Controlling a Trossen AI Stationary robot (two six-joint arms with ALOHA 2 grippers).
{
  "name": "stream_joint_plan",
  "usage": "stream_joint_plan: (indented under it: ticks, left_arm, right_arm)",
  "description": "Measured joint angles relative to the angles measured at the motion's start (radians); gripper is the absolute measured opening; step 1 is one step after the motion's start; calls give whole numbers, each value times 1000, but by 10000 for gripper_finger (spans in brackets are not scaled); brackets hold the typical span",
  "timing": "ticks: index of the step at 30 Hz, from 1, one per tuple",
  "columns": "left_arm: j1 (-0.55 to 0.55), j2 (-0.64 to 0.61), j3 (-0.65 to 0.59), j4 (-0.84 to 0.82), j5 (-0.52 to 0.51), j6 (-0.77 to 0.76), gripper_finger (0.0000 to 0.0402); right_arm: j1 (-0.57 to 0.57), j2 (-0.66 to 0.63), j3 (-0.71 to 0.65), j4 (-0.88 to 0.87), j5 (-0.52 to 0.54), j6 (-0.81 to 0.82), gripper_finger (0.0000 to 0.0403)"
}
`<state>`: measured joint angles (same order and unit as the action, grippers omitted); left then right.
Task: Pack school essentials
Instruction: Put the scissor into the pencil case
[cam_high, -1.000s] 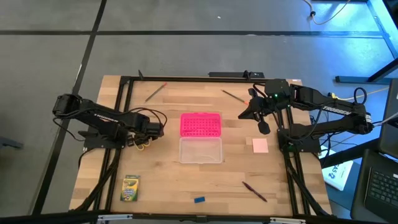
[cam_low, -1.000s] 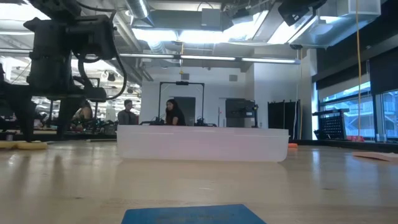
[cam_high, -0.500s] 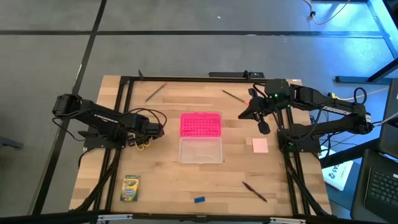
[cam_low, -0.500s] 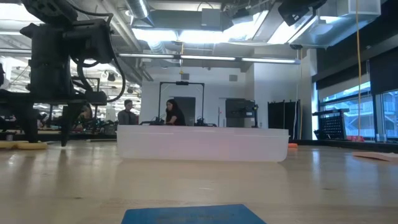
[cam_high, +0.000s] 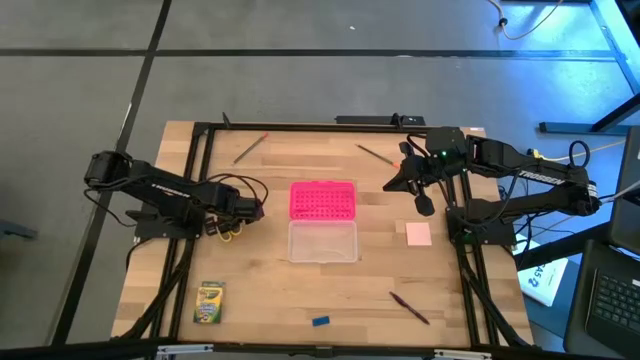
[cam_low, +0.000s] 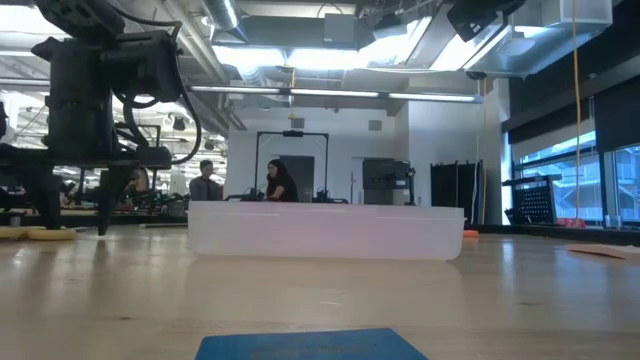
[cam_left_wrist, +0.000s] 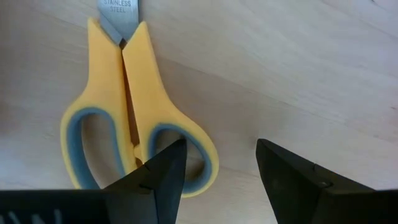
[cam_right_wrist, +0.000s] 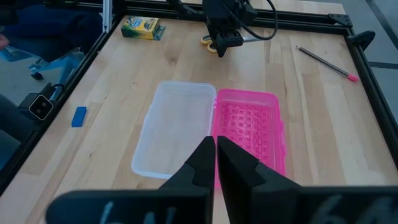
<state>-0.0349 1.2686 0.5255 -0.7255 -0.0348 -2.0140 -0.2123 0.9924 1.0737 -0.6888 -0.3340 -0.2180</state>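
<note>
My left gripper's fingers reach tabletop depth around the loop's outer rim (cam_left_wrist: 214, 164), one inside its opening (cam_left_wrist: 194, 163), so closing now would catch the scissors and it is time to close.
The yellow-handled scissors (cam_left_wrist: 118, 106) lie flat on the wooden table at its left side (cam_high: 228, 232). My left gripper (cam_left_wrist: 221, 158) points straight down over their handle end, open. One finger (cam_left_wrist: 165, 171) stands over a handle loop (cam_left_wrist: 202, 152), the other (cam_left_wrist: 280, 168) over bare wood beside it. My right gripper (cam_right_wrist: 215, 152) hangs shut and high over the table's far right (cam_high: 424, 207), holding nothing. The clear plastic box (cam_high: 323, 241) sits open at mid-table, with the pink dotted lid (cam_high: 322, 200) just behind it. My left gripper comes at the scissors' handle end from above, with the outer rim of one loop (cam_left_wrist: 208, 163) between its open fingers. Whether either finger touches the loop, I cannot tell.
A crayon box (cam_high: 209, 302) and a blue eraser (cam_high: 320, 321) lie near the front edge, and a pale pink pad (cam_high: 418, 234) lies at the right. Pencils lie at the far left (cam_high: 250, 147), far right (cam_high: 375, 153) and near right (cam_high: 409, 308). People stand in the room beyond.
</note>
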Motion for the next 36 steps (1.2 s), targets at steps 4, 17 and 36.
stream_joint_plan:
  ticks: [4, 17, 36]
  left_arm:
    - [0, 0, 0, -1, 1, 6, 189]
    - [-6, 1, -2, -8, 5, 85, 121]
    - [-10, 0, -1, -11, 6, 206, 9]
  right_arm:
    - [0, 0, 0, 0, 0, 0, 21]
    - [0, 0, 0, 0, 0, 0, 21]
    - [0, 0, 0, 0, 0, 0, 21]
